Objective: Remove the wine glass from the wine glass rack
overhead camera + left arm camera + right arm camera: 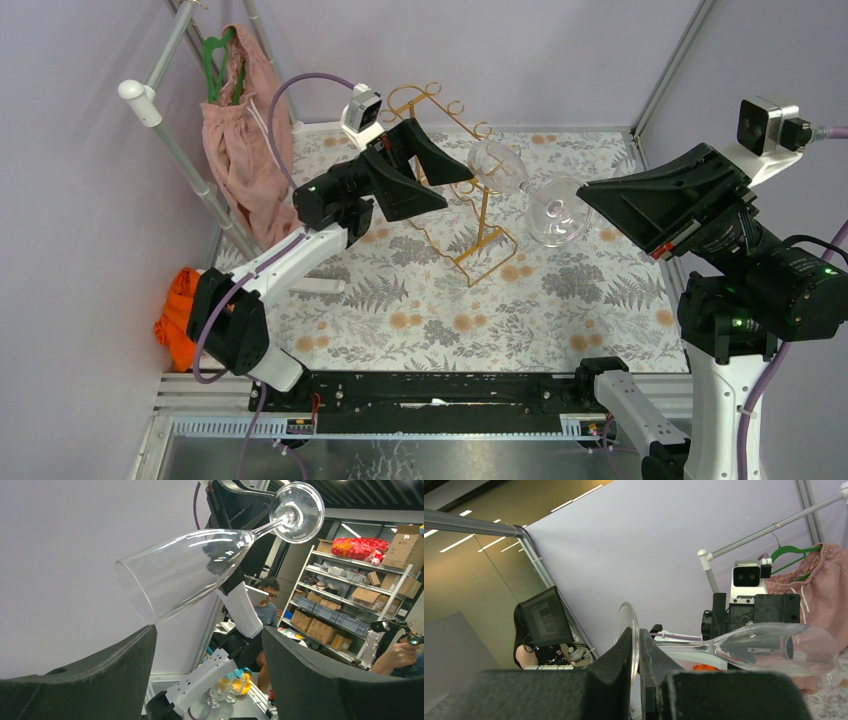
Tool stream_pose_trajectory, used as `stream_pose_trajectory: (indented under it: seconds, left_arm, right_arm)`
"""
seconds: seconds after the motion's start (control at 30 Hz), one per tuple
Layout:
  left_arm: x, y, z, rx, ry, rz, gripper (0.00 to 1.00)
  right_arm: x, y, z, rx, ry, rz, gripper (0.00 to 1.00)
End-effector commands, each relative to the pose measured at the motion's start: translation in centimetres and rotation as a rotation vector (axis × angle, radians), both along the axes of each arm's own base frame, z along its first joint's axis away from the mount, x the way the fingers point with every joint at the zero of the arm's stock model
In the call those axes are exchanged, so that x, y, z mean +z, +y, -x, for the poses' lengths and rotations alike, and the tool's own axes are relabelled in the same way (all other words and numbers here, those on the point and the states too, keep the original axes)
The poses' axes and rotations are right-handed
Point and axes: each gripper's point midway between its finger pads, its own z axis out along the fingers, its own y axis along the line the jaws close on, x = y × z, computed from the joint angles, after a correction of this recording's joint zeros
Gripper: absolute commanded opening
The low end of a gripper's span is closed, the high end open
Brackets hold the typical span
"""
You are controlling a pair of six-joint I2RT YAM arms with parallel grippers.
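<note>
My left gripper needs to grab the wine glass by the rim of its bowl (482,163) next. That leaves the foot (558,212) free to set the glass upright.
The gold wire wine glass rack (478,215) stands at the back middle of the floral table. A clear wine glass (500,167) lies sideways in the air just right of the rack's top. My right gripper (588,197) is shut on its round foot (558,212). In the right wrist view the fingers (621,652) pinch the foot (628,625), and the bowl (774,647) points away. My left gripper (458,188) is open and empty, its tips beside the bowl's rim. The left wrist view shows the glass (185,572) above the open fingers (300,675).
A clothes stand with a pink garment (236,150) and a green hanger stands at the back left. An orange cloth (178,318) lies off the table's left edge. A small white object (318,286) lies on the cloth under my left arm. Purple walls close the back and sides.
</note>
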Motion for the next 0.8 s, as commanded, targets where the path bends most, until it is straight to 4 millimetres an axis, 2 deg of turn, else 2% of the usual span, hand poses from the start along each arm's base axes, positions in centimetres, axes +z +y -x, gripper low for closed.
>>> stream_pose_trajectory:
  seconds: [0.0, 0.37, 0.77]
  left_arm:
    - [0.3, -0.4, 0.1, -0.003, -0.039, 0.022, 0.85]
    - [0.9, -0.9, -0.3, -0.008, -0.035, 0.028, 0.85]
    - [3.1, 0.6, 3.5, -0.065, -0.094, 0.098, 0.85]
  right_arm:
    - [0.8, -0.1, 1.5, 0.011, -0.066, -0.003, 0.00]
    - [0.4, 0.0, 1.5, 0.015, -0.046, 0.006, 0.00]
    - [-1.4, -0.2, 0.9, 0.093, -0.033, -0.080, 0.00]
